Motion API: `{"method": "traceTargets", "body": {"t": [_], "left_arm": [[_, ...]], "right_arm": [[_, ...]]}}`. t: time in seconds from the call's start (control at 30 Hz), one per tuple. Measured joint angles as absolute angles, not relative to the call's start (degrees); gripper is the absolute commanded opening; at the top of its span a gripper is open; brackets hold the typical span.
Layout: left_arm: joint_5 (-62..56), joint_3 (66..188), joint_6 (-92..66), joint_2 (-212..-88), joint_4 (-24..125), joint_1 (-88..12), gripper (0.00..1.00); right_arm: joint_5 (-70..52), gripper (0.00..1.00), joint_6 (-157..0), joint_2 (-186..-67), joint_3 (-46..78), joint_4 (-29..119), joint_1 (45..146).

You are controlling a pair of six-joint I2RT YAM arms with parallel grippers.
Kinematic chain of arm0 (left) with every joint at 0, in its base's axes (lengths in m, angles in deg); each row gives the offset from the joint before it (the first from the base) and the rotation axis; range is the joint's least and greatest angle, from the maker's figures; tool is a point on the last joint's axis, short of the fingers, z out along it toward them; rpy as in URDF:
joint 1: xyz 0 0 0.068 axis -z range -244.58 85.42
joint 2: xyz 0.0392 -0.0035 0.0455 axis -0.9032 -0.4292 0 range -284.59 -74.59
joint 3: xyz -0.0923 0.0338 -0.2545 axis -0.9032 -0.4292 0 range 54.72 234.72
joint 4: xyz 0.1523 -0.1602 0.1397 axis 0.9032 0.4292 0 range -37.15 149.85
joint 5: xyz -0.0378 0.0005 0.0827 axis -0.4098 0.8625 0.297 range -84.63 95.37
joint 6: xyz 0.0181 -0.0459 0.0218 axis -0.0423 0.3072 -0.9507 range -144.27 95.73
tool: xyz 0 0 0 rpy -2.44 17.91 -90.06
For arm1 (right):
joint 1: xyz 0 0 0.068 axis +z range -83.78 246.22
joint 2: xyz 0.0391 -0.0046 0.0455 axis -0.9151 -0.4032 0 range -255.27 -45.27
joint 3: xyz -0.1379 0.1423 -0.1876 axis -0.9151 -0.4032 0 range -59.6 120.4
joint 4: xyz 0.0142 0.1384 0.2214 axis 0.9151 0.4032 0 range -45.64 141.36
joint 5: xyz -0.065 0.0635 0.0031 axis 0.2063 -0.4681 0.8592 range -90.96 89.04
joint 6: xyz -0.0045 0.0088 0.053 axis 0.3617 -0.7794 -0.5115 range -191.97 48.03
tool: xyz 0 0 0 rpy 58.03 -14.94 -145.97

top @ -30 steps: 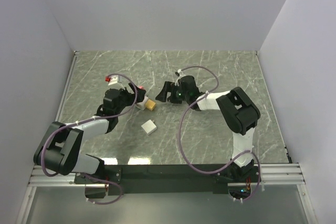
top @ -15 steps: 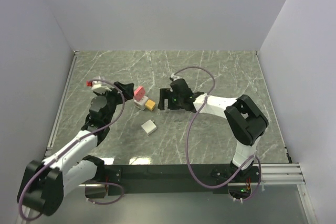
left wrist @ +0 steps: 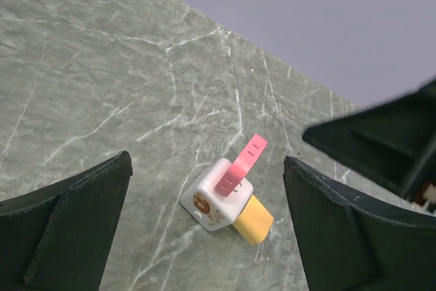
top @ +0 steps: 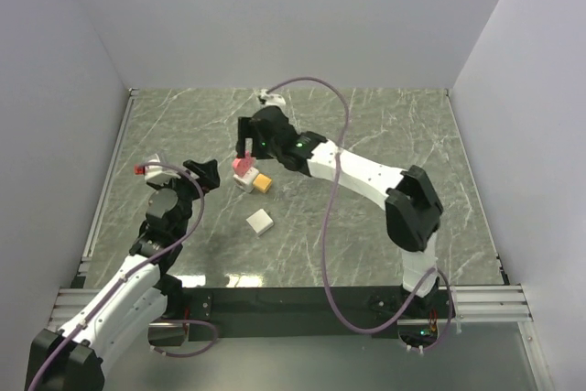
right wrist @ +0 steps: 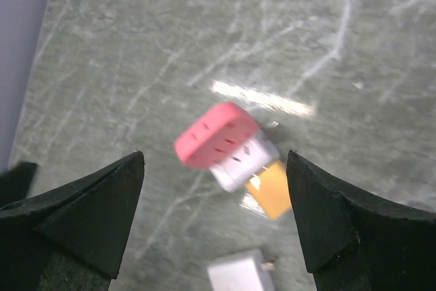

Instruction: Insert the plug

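The socket cube (left wrist: 219, 195) should be grabbed next by its pink top (left wrist: 242, 165) with my right gripper. Its white body then stays free to hand over to my left gripper.
A white socket cube with a pink top (top: 243, 171) lies on the marble table, with an orange plug (top: 264, 182) against its right side. A white plug (top: 261, 221) lies apart in front of them. My left gripper (top: 205, 173) is open and empty, to the left of the cube. In the left wrist view the cube (left wrist: 219, 195) and orange plug (left wrist: 254, 220) lie ahead between my open fingers (left wrist: 68, 230). My right gripper (top: 245, 133) is open and empty, just behind the cube. The right wrist view shows the cube (right wrist: 218, 138), orange plug (right wrist: 271, 189) and white plug (right wrist: 242, 274) below it.
White walls stand at the back and both sides of the table (top: 394, 135). A metal rail (top: 110, 180) runs along the left edge. The right arm's purple cable (top: 328, 217) loops over the middle. The right gripper shows in the left wrist view (left wrist: 381, 141).
My left gripper has drawn back up and to the left, away from the cube. My right arm has swung left and now reaches to just behind the cube.
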State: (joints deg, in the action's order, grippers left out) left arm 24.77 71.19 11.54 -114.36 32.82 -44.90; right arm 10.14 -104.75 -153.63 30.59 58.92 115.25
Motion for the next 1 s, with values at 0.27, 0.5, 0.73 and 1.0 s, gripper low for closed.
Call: {"method": "traceTargets", "body": {"t": [0.27,0.5,0.73,1.0], "left_arm": [[24.7,68.8,11.6,-110.2,34.9,-45.1,0.99],[24.6,68.2,12.0,-108.2,35.2,-45.1,0.99],[23.9,67.8,12.4,-107.7,35.2,-45.1,0.99],[23.2,67.1,12.4,-107.8,35.2,-45.2,0.99]], "right_arm": [[13.7,0.89,-106.5,-165.3,44.9,68.9,118.8],[15.7,0.89,-107.9,-170.3,48.0,75.8,119.1],[17.0,0.88,-108.4,-172.1,51.1,77.5,119.1],[18.7,0.84,-108.3,-172.9,56.2,79.4,119.1]]}}
